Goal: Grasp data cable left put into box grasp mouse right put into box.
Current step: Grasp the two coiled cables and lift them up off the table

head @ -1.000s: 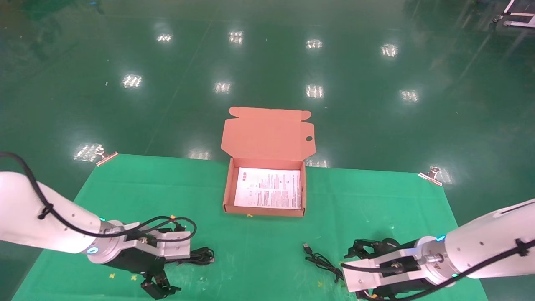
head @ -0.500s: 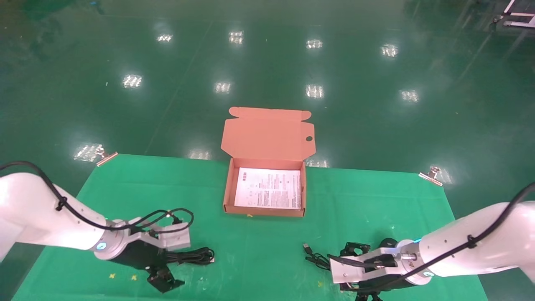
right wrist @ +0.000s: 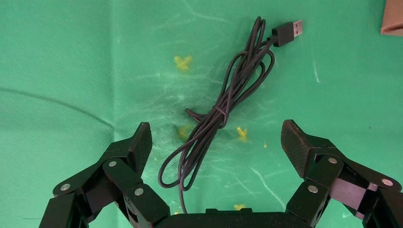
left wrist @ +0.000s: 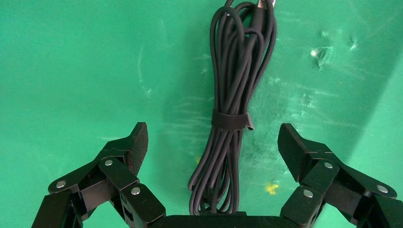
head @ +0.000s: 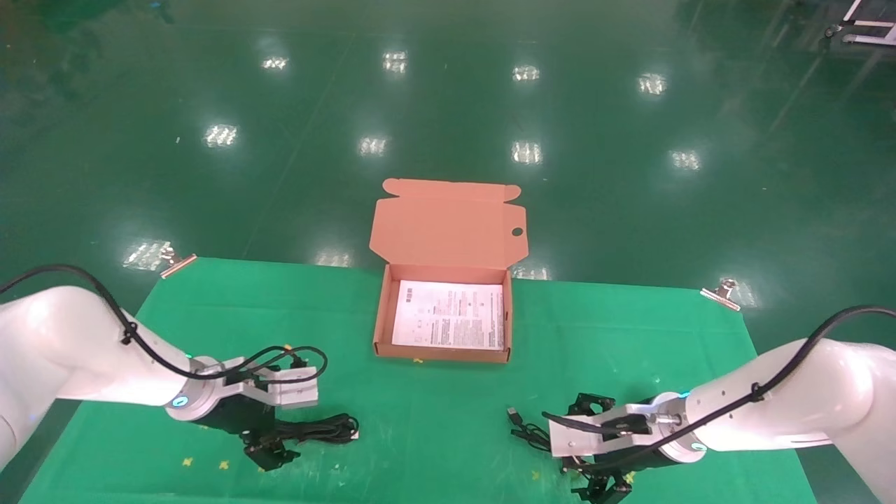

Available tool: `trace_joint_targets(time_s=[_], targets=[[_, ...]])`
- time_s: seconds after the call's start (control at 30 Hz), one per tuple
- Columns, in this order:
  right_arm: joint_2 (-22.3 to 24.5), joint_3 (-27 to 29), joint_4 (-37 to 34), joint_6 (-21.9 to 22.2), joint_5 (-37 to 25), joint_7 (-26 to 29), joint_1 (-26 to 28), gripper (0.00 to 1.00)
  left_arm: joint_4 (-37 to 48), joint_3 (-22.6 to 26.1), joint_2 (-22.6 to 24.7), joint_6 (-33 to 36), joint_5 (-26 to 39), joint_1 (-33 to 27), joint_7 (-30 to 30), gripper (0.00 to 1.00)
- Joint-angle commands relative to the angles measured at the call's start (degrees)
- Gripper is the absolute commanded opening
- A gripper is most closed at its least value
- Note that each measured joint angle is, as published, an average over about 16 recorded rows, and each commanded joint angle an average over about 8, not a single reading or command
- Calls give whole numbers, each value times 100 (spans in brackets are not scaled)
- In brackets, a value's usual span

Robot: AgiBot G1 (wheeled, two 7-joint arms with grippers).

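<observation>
The thin loops of the mouse's looped cord spread out loose beyond the tie, so my right gripper will next pick up the cord by its tied middle point(right wrist: 220, 114).
The data cable point(head: 325, 428), a black strapped bundle, lies on the green cloth at the front left. My left gripper point(head: 273, 435) is low over its near end, open. In the left wrist view the bundle point(left wrist: 233, 109) lies between the spread fingers point(left wrist: 135, 142), untouched. The mouse is hidden in every view. Only its thin cord point(head: 533, 437) and USB plug point(head: 513, 414) show at the front right. My right gripper point(head: 593, 448) is open over the cord point(right wrist: 216, 118). The open box point(head: 381, 315) with its white sheet stands at mid-table.
The box lid point(head: 448, 224) stands open toward the far side, and a box corner point(right wrist: 392, 19) shows in the right wrist view. Metal clips point(head: 178, 264) point(head: 721, 294) hold the cloth at the far corners. Shiny green floor lies beyond the table.
My left gripper has moved toward the back and down over the cable's near end. My right gripper has swung left over the mouse's cord, and the mouse is now covered.
</observation>
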Motion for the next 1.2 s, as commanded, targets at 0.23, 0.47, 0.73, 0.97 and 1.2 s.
trace_joint_targets(time_s=[0.23, 0.47, 0.73, 0.97, 1.2], targets=[[-152, 6, -414, 82, 16, -203, 47, 31, 365, -21, 136, -156, -30, -89, 298, 9], [-168, 9, -456, 91, 25, -214, 54, 0, 405, -29, 149, -174, -41, -106, 312, 0], [-145, 9, -390, 77, 25, -199, 54, 0, 344, -28, 128, -154, -41, -91, 285, 0], [-133, 7, -359, 70, 23, -194, 54, 0, 315, -25, 118, -138, -39, -81, 273, 0], [-128, 6, -342, 67, 21, -191, 53, 0, 299, -22, 114, -133, -36, -78, 268, 0]])
